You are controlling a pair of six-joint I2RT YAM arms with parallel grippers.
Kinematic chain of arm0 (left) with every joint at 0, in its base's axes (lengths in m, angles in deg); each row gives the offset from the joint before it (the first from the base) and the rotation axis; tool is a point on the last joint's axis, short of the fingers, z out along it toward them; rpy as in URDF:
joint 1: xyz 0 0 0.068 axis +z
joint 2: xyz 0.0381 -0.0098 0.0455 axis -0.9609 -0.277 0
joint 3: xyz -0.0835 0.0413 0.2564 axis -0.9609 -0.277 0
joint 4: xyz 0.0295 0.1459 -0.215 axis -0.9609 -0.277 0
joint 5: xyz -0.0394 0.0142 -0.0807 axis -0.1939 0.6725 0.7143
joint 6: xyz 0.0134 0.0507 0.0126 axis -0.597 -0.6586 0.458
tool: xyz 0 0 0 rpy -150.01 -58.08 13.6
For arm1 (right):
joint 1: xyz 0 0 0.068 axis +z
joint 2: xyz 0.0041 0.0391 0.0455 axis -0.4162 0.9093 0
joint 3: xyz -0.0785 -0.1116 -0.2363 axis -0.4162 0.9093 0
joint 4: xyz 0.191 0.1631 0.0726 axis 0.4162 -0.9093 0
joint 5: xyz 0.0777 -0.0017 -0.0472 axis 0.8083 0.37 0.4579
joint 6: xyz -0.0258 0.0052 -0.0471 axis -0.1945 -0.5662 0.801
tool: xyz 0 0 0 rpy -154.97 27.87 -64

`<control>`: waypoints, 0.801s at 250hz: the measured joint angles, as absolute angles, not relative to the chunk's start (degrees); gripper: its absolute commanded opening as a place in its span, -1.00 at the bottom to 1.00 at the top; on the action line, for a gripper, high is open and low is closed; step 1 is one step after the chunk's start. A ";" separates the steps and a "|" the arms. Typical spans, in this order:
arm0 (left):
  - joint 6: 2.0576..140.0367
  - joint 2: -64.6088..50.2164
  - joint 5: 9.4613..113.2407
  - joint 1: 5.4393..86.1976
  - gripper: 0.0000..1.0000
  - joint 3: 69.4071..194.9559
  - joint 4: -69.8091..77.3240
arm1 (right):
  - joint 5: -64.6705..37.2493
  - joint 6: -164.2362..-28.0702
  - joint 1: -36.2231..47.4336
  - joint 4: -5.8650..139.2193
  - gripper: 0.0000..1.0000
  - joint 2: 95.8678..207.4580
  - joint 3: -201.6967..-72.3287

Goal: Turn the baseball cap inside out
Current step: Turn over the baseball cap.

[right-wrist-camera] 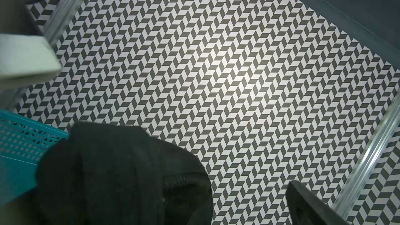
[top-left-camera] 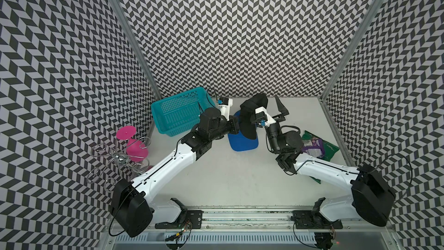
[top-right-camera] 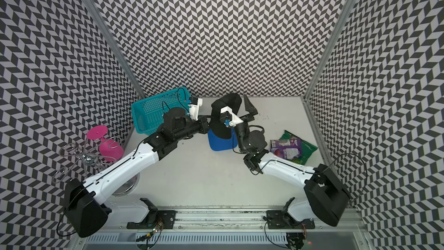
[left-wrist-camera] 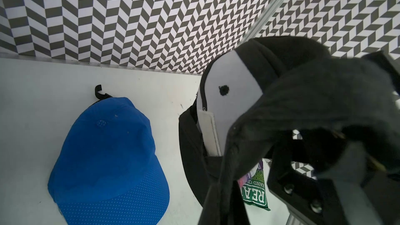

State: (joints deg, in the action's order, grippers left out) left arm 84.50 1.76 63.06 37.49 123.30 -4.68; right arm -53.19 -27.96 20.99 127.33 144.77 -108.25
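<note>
My right gripper needs to grab the black cap's back rim next, with one finger under it and one outside. My left gripper is then free to turn the cap inside out.
A black baseball cap [top-left-camera: 249,119] [top-right-camera: 222,126] hangs in the air over the middle-back of the table, its white inner lining [left-wrist-camera: 229,89] showing in the left wrist view. My left gripper [top-left-camera: 236,123] [left-wrist-camera: 223,202] is shut on a strip of the cap's lower edge. My right gripper [top-left-camera: 268,103] [top-right-camera: 237,104] [right-wrist-camera: 244,202] stands open wide. One of its fingers is covered by the cap's crown [right-wrist-camera: 121,174], and the other finger [right-wrist-camera: 307,204] sticks out bare beside the cap.
A blue cap [top-left-camera: 242,144] [left-wrist-camera: 108,159] lies flat on the table under the black one. A teal basket [top-left-camera: 179,111] stands at the back left. A pink goblet [top-left-camera: 134,149] and a wire rack [top-left-camera: 115,162] are at the left, snack bags [top-left-camera: 317,147] at the right.
</note>
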 measured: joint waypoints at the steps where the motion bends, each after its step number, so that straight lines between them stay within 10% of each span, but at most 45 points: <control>1: 84.39 1.76 63.01 37.47 -1.00 123.39 -4.78 | -53.17 -27.96 20.99 127.31 0.99 144.80 -108.27; 165: 59.59 0.86 56.50 36.53 -1.00 128.40 -19.08 | -50.35 -35.52 17.20 97.39 1.00 142.57 -117.73; 200: 56.57 0.03 55.95 36.42 -1.00 129.23 -21.22 | -47.69 -36.92 17.10 91.33 0.71 141.52 -118.28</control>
State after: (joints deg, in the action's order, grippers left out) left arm 56.57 0.03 55.95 36.42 129.23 -21.22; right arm -47.69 -36.92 17.10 91.33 141.52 -118.28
